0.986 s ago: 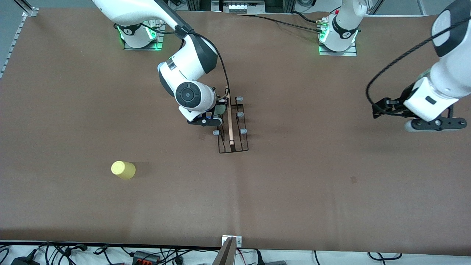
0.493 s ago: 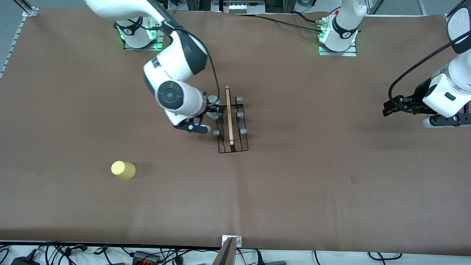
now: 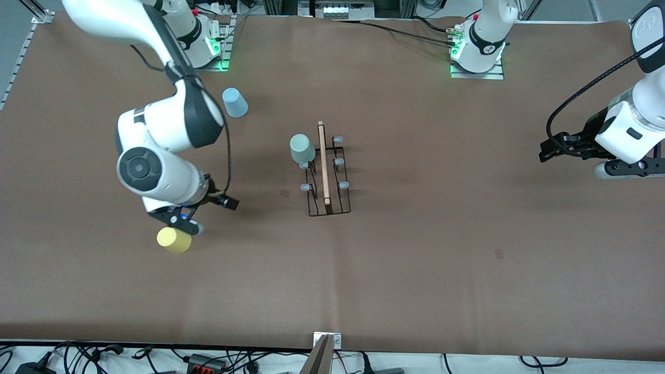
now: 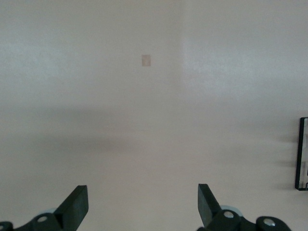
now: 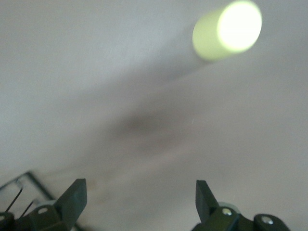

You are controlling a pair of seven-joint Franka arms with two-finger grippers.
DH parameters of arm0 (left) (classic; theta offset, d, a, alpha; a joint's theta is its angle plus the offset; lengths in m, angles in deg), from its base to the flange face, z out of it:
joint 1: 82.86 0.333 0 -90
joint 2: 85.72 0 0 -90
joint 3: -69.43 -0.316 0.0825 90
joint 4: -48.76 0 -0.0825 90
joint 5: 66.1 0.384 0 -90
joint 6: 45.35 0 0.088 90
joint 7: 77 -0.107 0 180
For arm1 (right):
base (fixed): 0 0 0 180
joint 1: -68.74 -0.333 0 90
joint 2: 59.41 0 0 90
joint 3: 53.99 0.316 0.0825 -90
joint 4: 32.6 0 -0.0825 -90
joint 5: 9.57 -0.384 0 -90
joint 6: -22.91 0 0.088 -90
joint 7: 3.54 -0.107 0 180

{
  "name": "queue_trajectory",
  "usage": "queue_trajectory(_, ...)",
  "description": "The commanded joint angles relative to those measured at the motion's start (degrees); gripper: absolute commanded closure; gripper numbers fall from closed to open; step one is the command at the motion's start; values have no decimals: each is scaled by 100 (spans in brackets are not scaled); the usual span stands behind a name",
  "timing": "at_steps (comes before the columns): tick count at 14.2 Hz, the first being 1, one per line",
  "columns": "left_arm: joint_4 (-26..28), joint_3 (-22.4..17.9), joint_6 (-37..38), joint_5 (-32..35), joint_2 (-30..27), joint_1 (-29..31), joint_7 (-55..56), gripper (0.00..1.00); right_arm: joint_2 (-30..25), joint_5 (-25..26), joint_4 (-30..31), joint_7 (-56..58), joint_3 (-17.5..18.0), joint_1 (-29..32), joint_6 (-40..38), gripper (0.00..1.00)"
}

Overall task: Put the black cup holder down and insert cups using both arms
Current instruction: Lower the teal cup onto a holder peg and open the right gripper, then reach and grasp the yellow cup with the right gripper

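Observation:
My right gripper is going to grab the yellow cup by its body (image 3: 175,240) next, to load the black cup holder (image 3: 323,166) with cups.
The black cup holder (image 3: 323,166) stands mid-table with its wooden handle on top; an edge of it shows as the cup holder (image 4: 302,154) and as wire rack (image 5: 19,191). A mint green cup (image 3: 302,148) sits upside down on one of its pegs toward the right arm's end. A light blue cup (image 3: 235,102) stands near the right arm's base. The yellow cup (image 3: 174,240) (image 5: 228,31) stands upside down. My right gripper (image 3: 183,221) (image 5: 139,197) hangs open and empty just above the yellow cup. My left gripper (image 3: 626,167) (image 4: 143,199) waits open over bare table at the left arm's end.
The two arm bases (image 3: 477,57) stand along the table edge farthest from the front camera. Cables and a metal bracket (image 3: 327,340) line the nearest edge. A small dark mark (image 3: 499,253) is on the brown table cover.
My right gripper opened, left the mint green cup on the peg and swung away from the holder to the yellow cup. The left arm drew slightly toward its end of the table.

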Motion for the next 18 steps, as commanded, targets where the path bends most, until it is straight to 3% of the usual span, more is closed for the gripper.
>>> queue_trajectory(1, -169, -33, 166, -35, 50, 15, -149, 0, 317, 61, -209, 872, 19, 447, 307, 0)
queue_trajectory(7, -169, -33, 174, -26, 50, 6, -167, 0, 835, 61, -209, 3201, 19, 1220, 878, 0)
queue_trajectory(11, -169, -24, 174, -17, 50, -3, -167, 0, 1161, 61, -218, 4142, 19, 1353, 1380, 0)
queue_trajectory(18, -169, 3, 192, -17, 50, 6, -167, 0, 1285, 44, -218, 4390, 28, 1380, 1495, 0)
